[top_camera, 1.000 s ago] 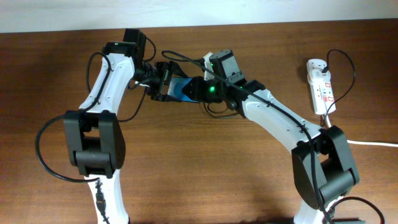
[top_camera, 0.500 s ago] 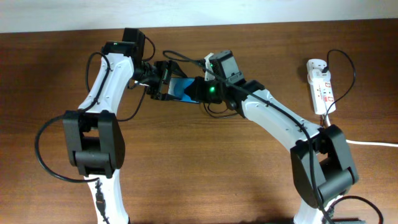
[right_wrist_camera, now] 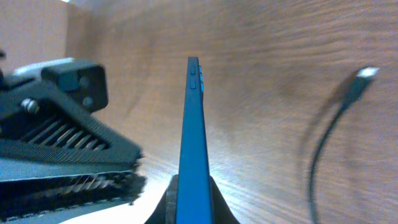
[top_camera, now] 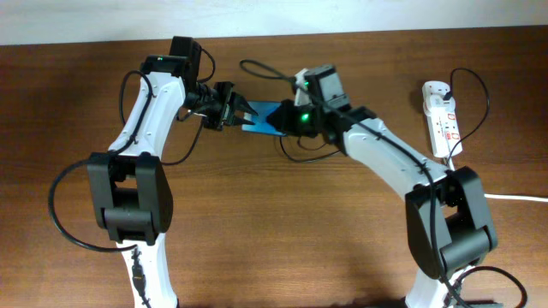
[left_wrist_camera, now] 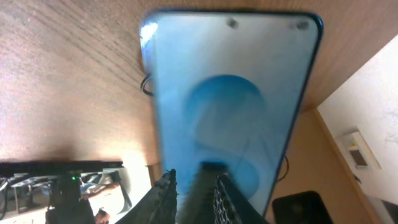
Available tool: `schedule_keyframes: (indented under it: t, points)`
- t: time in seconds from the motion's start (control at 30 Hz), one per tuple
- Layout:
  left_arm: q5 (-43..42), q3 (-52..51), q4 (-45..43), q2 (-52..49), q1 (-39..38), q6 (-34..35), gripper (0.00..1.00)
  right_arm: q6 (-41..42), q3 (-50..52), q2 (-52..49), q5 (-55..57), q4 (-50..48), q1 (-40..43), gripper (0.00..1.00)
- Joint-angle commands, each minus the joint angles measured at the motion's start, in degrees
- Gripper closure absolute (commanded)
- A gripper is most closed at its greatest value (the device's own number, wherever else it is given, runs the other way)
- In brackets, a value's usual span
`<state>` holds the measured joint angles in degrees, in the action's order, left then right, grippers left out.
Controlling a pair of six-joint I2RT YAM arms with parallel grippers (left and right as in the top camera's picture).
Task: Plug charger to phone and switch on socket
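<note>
The charger has to be plugged in, so the left gripper will next hold the phone (top_camera: 264, 120) by the edge opposite the right gripper, which leaves the phone's short end free.
The phone (top_camera: 264, 120), with its bright blue screen facing up, is held off the table between the two arms. My right gripper (top_camera: 287, 122) is shut on its right end; in the right wrist view the blue phone (right_wrist_camera: 194, 124) stands edge-on, pinched between both fingers of the right gripper (right_wrist_camera: 194, 190). My left gripper (top_camera: 238, 111) is just left of the phone, its jaws narrowly open with nothing between them. In the left wrist view the phone (left_wrist_camera: 230, 93) fills the frame beyond the left gripper (left_wrist_camera: 194, 175). The charger (top_camera: 261, 68) loops behind; its plug tip (right_wrist_camera: 367, 73) lies on the wood. The socket (top_camera: 439, 115) lies far right.
A black cable runs from the socket's top end around its right side (top_camera: 481, 103). A thick white cord (top_camera: 514, 197) leads off the right edge. More black cable (top_camera: 295, 156) curls under the right arm. Both arm bases stand at the table's near edge.
The left gripper has let go of the phone and its jaws have narrowed. The right gripper has kept hold of the phone and carried it a little to the right, its screen still facing up.
</note>
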<state>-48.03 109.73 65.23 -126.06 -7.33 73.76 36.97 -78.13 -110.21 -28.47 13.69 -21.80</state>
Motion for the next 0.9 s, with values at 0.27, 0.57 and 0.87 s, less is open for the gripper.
schedule_keyframes:
  t: [0.27,0.57,0.87]
  points:
    - [-13.14,0.24,-19.43,0.39,-0.02,-24.00,0.67,7.34,-5.14,5.14,-3.85,-1.79,8.46,0.96]
    - [-24.26,0.24,-44.54,0.39,-0.02,-20.90,0.52,42.45,-9.01,5.51,4.90,-12.39,8.33,0.96]
    - [-19.52,0.24,-67.84,0.39,-0.04,0.70,0.43,60.74,-9.01,5.51,11.45,-20.09,4.72,0.96]
